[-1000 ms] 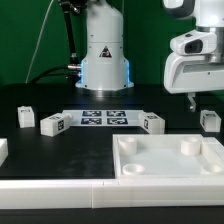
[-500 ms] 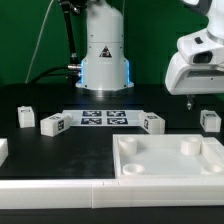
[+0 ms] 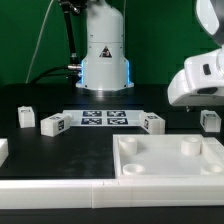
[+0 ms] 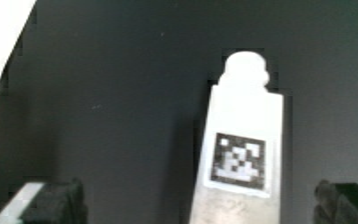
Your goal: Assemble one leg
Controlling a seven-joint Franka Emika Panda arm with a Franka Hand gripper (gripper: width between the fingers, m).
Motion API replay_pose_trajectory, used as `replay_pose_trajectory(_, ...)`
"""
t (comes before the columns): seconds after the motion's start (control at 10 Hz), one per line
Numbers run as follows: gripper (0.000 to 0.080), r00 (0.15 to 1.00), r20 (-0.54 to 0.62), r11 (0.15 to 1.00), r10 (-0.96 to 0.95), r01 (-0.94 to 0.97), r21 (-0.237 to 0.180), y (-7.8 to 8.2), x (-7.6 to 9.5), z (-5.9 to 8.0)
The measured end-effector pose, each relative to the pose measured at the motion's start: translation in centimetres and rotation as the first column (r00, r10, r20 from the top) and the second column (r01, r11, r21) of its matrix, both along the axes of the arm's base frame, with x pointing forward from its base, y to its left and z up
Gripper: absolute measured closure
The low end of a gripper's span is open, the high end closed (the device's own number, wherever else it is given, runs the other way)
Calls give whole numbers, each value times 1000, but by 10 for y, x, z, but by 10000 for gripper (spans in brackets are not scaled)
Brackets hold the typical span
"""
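My gripper grabs the leg by its tagged body (image 3: 210, 121) (image 4: 238, 165) next, so the leg's narrow peg stays free to enter the corner socket.
In the wrist view a white leg (image 4: 247, 130) with a black-and-white tag lies on the black table, between my two dark fingertips (image 4: 43, 205). My gripper (image 4: 197, 205) is open and holds nothing. In the exterior view the gripper (image 3: 203, 104) hangs just above the rightmost leg (image 3: 209, 120), at the view's right edge. Three more tagged legs lie on the table: one (image 3: 152, 122) right of the marker board and two (image 3: 53, 124) (image 3: 25, 117) at the left. The large white square top (image 3: 170, 160) with round corner sockets lies at the front right.
The marker board (image 3: 103, 118) lies at the table's middle back, before the robot's white base (image 3: 104, 55). A white part (image 3: 3, 150) shows at the left edge. A white ledge (image 3: 60, 190) runs along the front.
My gripper has come down and moved toward the exterior view's right, closer to the rightmost leg. The parts on the table have not moved.
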State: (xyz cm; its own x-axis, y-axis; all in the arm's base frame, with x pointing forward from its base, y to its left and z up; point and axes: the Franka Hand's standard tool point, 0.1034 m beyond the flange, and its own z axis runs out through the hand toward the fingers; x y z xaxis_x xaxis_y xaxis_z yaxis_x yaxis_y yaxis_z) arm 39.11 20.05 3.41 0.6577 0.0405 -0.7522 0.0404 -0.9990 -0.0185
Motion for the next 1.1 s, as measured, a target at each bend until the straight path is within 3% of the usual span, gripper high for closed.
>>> replay_pose_trajectory(0.2,151,986,-167,1000,9,-11,-9,0,-7,-7)
replay_pose_trajectory(0.3,151,981,-194,1000,9,-11,-8,1,-7,-16)
replay_pose_trajectory(1.0,151,984,-177,1000,20,-22,-9,6,-20,-29)
replay_pose_trajectory(1.1,281,984,-177,1000,20,-22,-9,6,-20,-29)
